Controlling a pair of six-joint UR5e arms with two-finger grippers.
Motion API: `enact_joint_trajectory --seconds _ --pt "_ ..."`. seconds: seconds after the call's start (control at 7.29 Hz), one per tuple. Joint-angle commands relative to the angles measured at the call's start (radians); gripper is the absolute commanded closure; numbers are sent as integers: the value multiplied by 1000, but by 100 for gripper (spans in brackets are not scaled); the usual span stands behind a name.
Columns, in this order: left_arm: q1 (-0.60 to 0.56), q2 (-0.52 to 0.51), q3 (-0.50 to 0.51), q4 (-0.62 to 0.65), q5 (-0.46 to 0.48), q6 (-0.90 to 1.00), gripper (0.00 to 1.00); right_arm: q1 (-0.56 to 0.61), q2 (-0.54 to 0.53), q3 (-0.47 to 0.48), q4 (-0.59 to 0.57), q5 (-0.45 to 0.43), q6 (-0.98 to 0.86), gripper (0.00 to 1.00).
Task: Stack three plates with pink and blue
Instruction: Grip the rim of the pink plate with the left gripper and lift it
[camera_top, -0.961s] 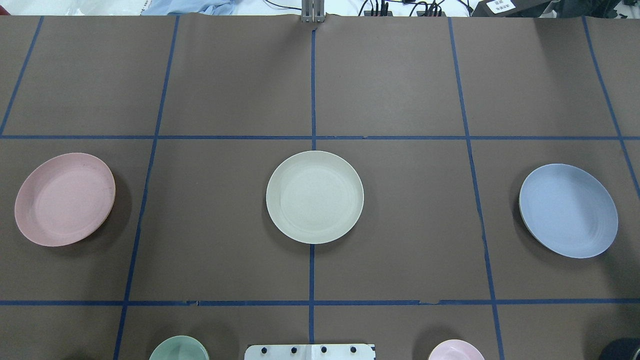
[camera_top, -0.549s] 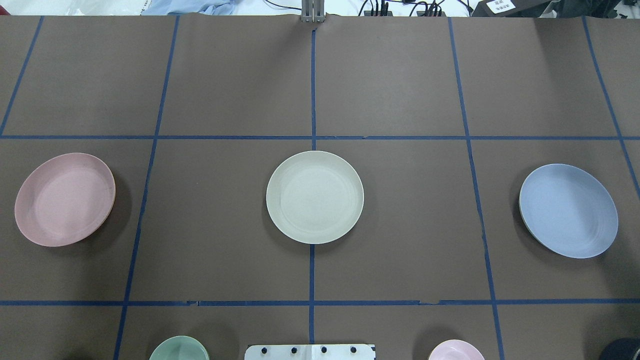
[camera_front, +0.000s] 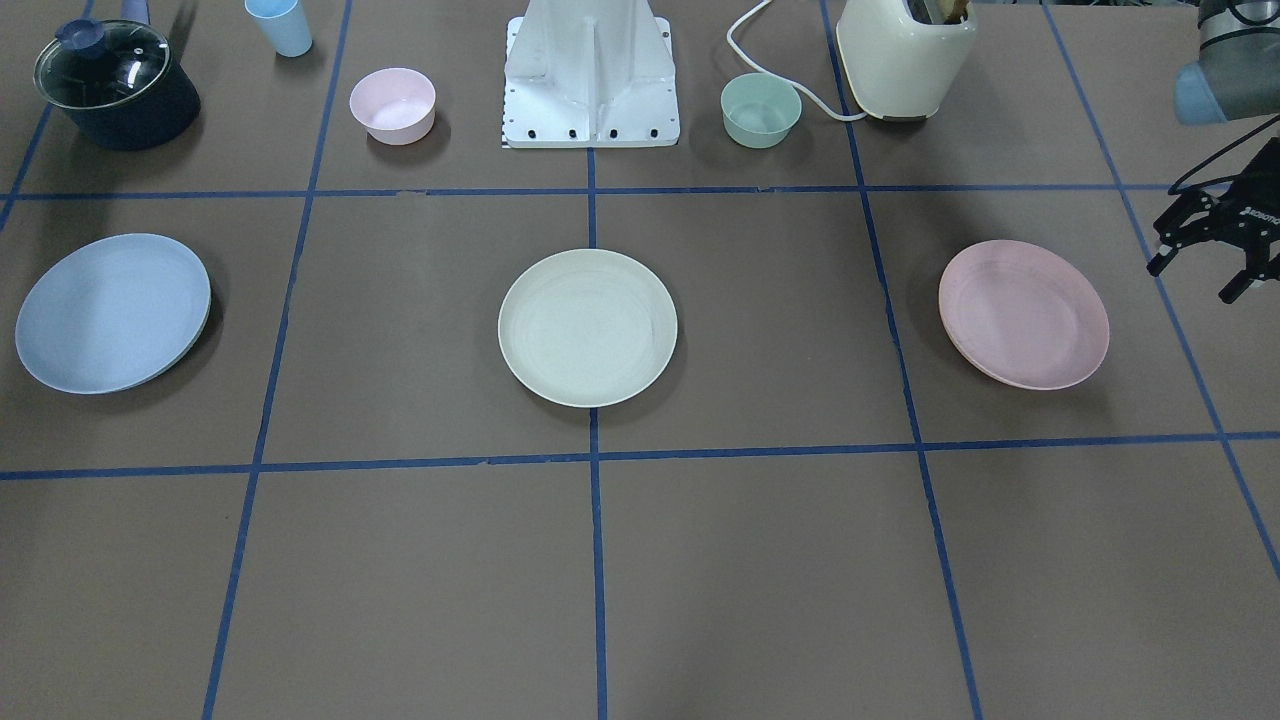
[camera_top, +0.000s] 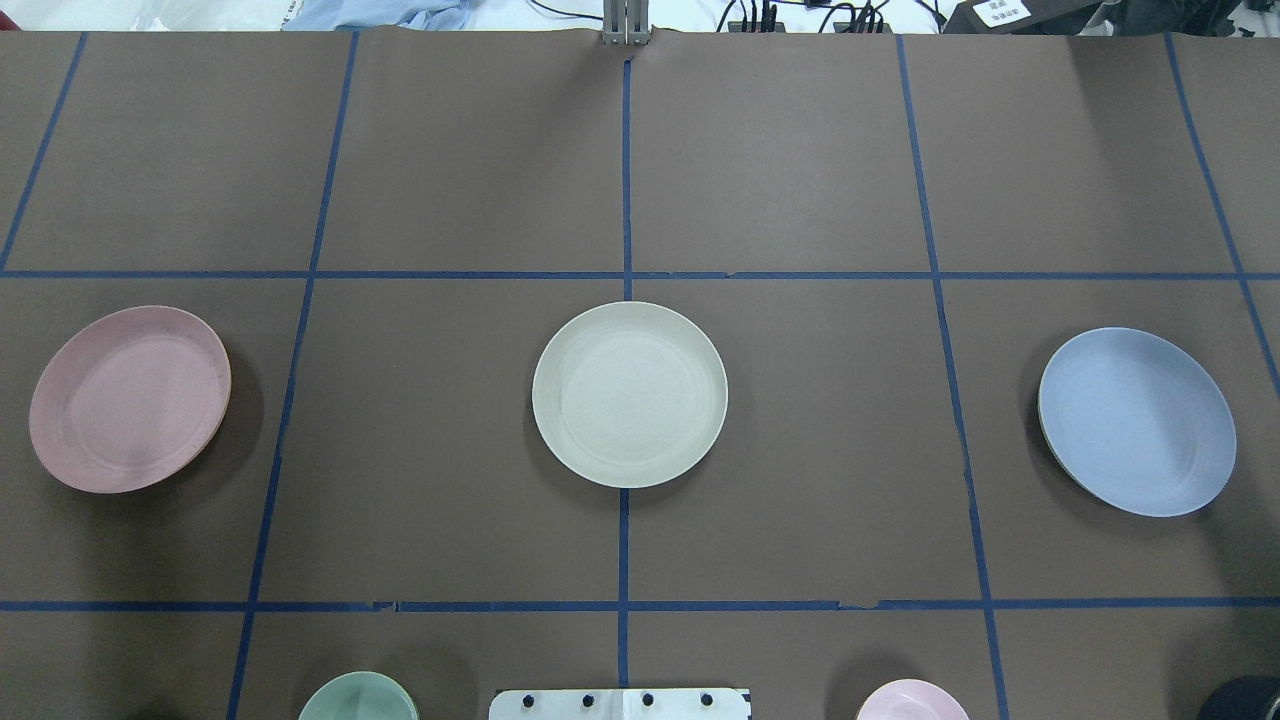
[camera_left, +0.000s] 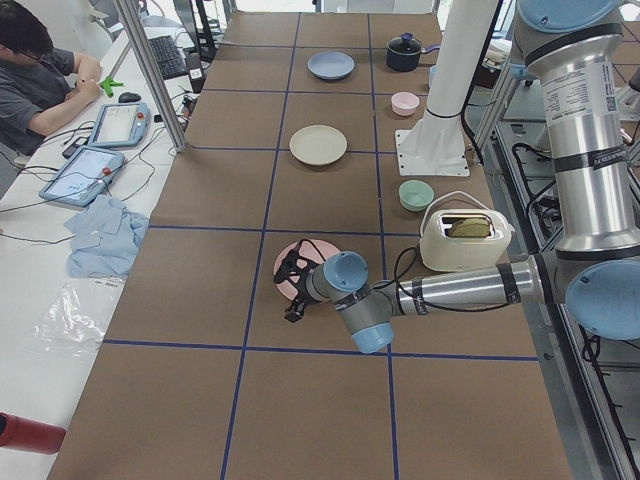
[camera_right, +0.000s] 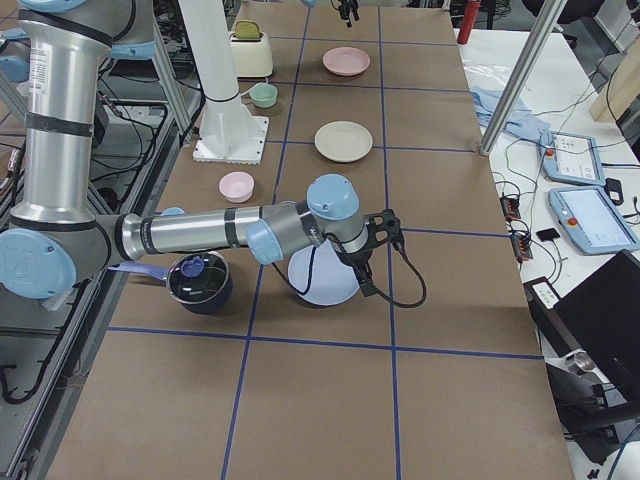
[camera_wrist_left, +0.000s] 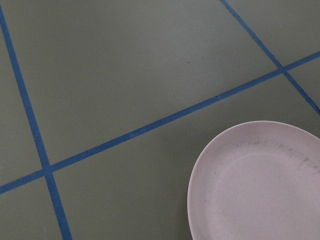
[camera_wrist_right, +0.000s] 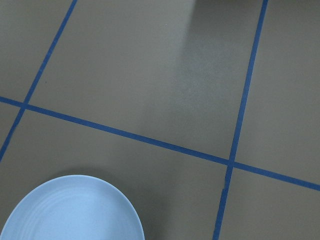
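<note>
Next, my left gripper grabs the pink plate's outer rim (camera_front: 1092, 300), to stack the pink plate (camera_front: 1024, 313) on the cream-green plate.
Three plates lie apart in a row on the brown table. The pink plate (camera_top: 130, 398) is on the left, the cream-green plate (camera_top: 629, 394) in the middle, the blue plate (camera_top: 1137, 420) on the right. My left gripper (camera_front: 1200, 278) is open and empty, hovering just outward of the pink plate (camera_front: 1024, 313); its wrist view shows that plate (camera_wrist_left: 260, 185) at the lower right. My right gripper (camera_right: 378, 255) hovers by the blue plate (camera_right: 320, 285); it is open. Its wrist view shows that plate's rim (camera_wrist_right: 75, 210).
Near the robot base (camera_front: 592, 80) stand a small pink bowl (camera_front: 392, 104), a small green bowl (camera_front: 760, 109), a light blue cup (camera_front: 279, 25), a dark lidded pot (camera_front: 115, 80) and a cream toaster (camera_front: 905, 55). Blue tape lines grid the table.
A shadow has come over the pink plate at the left of the overhead view. The three plates have not moved.
</note>
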Motion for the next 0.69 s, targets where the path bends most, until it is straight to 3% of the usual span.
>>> enact_joint_trajectory --seconds 0.0,0.14,0.27,0.55 --pt "177 0 11 -36 194 -198 3 0 -9 0 4 0 -2 0" --pt "219 0 33 -47 243 -219 7 0 -13 0 4 0 -4 0" --pt "251 -2 57 -65 277 -221 19 0 -16 0 4 0 -4 0" --pt "283 -3 67 -70 281 -221 63 0 -16 2 4 2 -4 0"
